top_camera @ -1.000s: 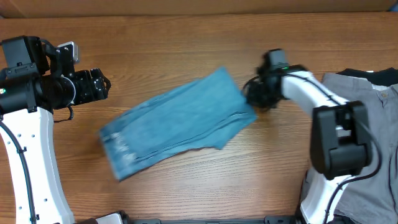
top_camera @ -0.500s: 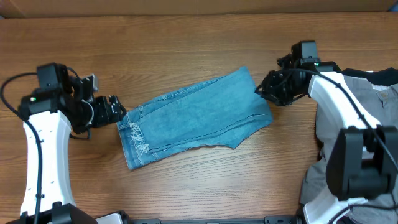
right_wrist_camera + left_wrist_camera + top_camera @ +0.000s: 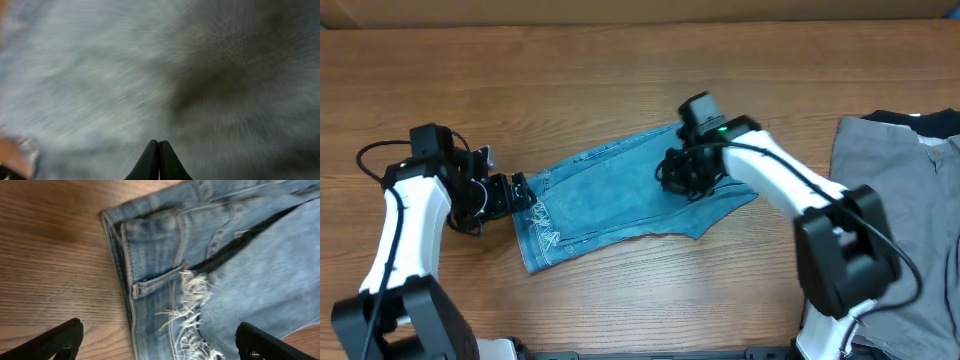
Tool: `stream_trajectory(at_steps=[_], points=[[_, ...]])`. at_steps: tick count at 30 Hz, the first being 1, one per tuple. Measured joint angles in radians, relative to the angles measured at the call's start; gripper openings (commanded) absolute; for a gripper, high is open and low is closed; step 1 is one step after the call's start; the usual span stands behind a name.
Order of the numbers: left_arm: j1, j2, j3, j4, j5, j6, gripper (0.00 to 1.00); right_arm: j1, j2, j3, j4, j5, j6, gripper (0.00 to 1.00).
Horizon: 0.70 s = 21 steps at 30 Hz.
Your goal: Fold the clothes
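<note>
The left gripper grabs the jeans (image 3: 610, 200) by the stitched end edge (image 3: 526, 234) beside the frayed denim next, to lift that end of the jeans for folding.
The clothes are a pair of light blue jeans (image 3: 610, 200), folded into a slanted band across the middle of the wooden table (image 3: 620, 70). My left gripper (image 3: 520, 190) is open at their left end, its jaws wide apart. In the left wrist view the frayed hems and a stitched edge of the jeans (image 3: 225, 270) lie just ahead of the left gripper (image 3: 159, 330). My right gripper (image 3: 675, 175) hovers over the jeans' right half. In the right wrist view the right gripper (image 3: 159, 145) is shut with nothing between its tips, above blurred denim (image 3: 125, 75).
A grey garment (image 3: 900, 200) lies spread at the table's right edge, with a dark piece (image 3: 910, 118) at its top. The right arm reaches over the jeans' right corner.
The right gripper has swung left from beside the jeans' right end to over the denim. The left gripper has come up to the left end and opened wider. The jeans shifted right earlier on.
</note>
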Motion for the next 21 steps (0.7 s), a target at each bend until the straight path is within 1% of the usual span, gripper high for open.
stream_trajectory(at_steps=[4,7,10,13,16,18,20,21], points=[[0.0,0.077,-0.002,-0.007,0.0,-0.001,0.98,0.009,0.075,0.0,0.018,0.013,0.06,0.04],[0.0,0.123,-0.002,-0.007,0.001,-0.001,0.98,0.007,0.077,0.003,0.018,0.008,0.081,0.04],[0.0,0.172,-0.002,-0.003,0.009,0.0,0.91,0.007,0.078,0.003,0.019,0.007,0.095,0.04],[0.0,0.205,-0.003,0.009,0.011,0.013,0.89,0.007,0.078,0.003,0.019,0.007,0.099,0.04],[0.0,0.232,0.001,0.016,0.015,0.023,0.8,0.007,0.078,0.003,0.019,0.007,0.099,0.04],[0.001,0.241,0.003,0.015,0.019,0.035,0.76,0.007,0.078,0.003,0.019,0.006,0.1,0.04],[0.0,0.249,0.005,0.014,0.035,0.054,0.69,0.007,0.078,0.003,0.019,0.006,0.1,0.04],[0.0,0.252,0.004,0.016,0.046,0.063,0.68,0.007,0.079,0.003,0.019,0.006,0.101,0.04]])
